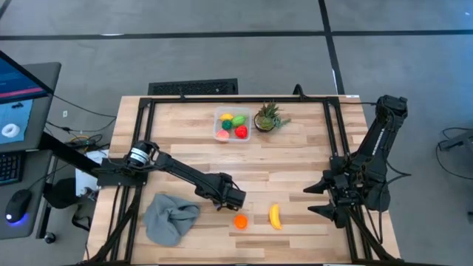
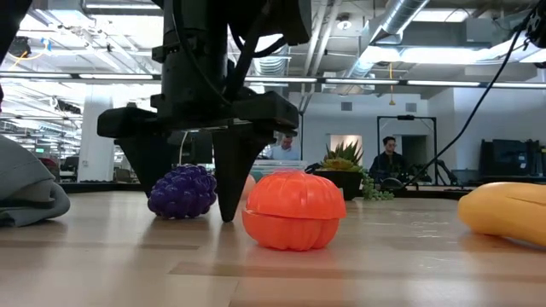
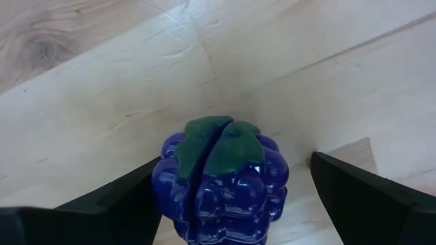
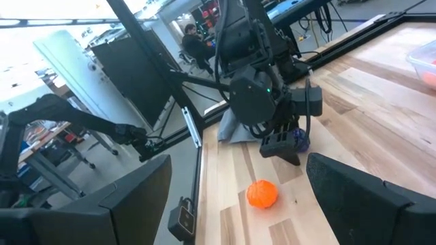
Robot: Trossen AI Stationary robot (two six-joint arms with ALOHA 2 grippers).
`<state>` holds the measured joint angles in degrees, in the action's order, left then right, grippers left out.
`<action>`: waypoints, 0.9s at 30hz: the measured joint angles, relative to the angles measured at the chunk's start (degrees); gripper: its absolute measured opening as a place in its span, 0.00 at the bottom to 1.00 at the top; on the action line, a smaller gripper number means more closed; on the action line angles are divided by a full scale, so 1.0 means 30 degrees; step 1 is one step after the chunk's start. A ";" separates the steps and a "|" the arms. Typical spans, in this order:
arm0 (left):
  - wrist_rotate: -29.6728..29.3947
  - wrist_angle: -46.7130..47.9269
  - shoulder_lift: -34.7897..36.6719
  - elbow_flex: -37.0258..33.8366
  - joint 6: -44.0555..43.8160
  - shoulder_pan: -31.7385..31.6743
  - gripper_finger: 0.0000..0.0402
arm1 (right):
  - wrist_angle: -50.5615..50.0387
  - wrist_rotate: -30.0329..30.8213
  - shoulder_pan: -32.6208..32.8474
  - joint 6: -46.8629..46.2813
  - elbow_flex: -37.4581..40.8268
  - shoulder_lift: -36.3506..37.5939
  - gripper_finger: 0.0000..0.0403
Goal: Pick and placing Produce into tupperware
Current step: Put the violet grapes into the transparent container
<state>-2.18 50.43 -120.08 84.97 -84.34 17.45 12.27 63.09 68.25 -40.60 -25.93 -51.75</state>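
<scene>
My left gripper should next grab the purple grape bunch by its berry-covered body [image 3: 219, 194]. Then it can place the bunch in the tupperware.
A purple toy grape bunch [image 3: 221, 184] with green leaves stands on the wooden table. My left gripper [image 3: 235, 204] points down over it, open, one finger on each side. One finger [image 3: 116, 204] is close beside the bunch and the other [image 3: 361, 197] stands well apart. In the high view the left gripper [image 1: 225, 196] hides the grapes. An orange toy [image 1: 240, 220] and a banana [image 1: 275, 216] lie near the front edge. The clear tupperware [image 1: 233, 124] at the far middle holds several produce pieces. My right gripper [image 1: 310, 199] waits open at the right.
A small potted plant [image 1: 267, 118] stands right beside the tupperware. A crumpled grey cloth [image 1: 170, 218] lies at the front left. A black frame [image 1: 140, 148] runs along the table's sides. Bare wood lies between the grapes and the tupperware.
</scene>
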 joint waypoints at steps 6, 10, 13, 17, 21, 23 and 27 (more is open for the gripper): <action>-0.0195 0.0038 -0.0006 -0.0007 0.0031 0.0007 0.84 | 0.0029 -0.0010 0.0000 0.0000 0.0000 0.0007 0.90; -0.0393 0.0168 -0.0013 -0.0003 0.0020 0.0015 0.84 | 0.0045 -0.0015 0.0000 -0.0035 0.0000 0.0007 0.90; -0.0429 0.0296 -0.0020 0.0000 0.0009 0.0015 0.84 | 0.0044 -0.0015 0.0000 -0.0117 0.0000 0.0007 0.90; -0.0601 0.0336 -0.0021 -0.0007 -0.0005 0.0015 0.84 | 0.0044 -0.0015 0.0000 -0.0131 0.0000 0.0007 0.90; -0.0813 0.0368 0.0010 -0.0007 0.0004 0.0022 0.84 | 0.0044 -0.0009 0.0000 -0.0279 0.0000 0.0007 0.90; -0.0872 0.0436 0.0052 -0.0022 0.0116 0.0022 0.84 | 0.0041 -0.0012 0.0000 -0.0322 0.0000 0.0007 0.90; -0.1025 0.0493 0.0067 -0.0036 0.0191 0.0007 0.80 | 0.0041 -0.0010 0.0000 -0.0335 0.0000 0.0007 0.90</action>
<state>-5.25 51.91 -119.87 84.86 -83.77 17.47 12.39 63.06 68.25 -41.60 -25.93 -51.72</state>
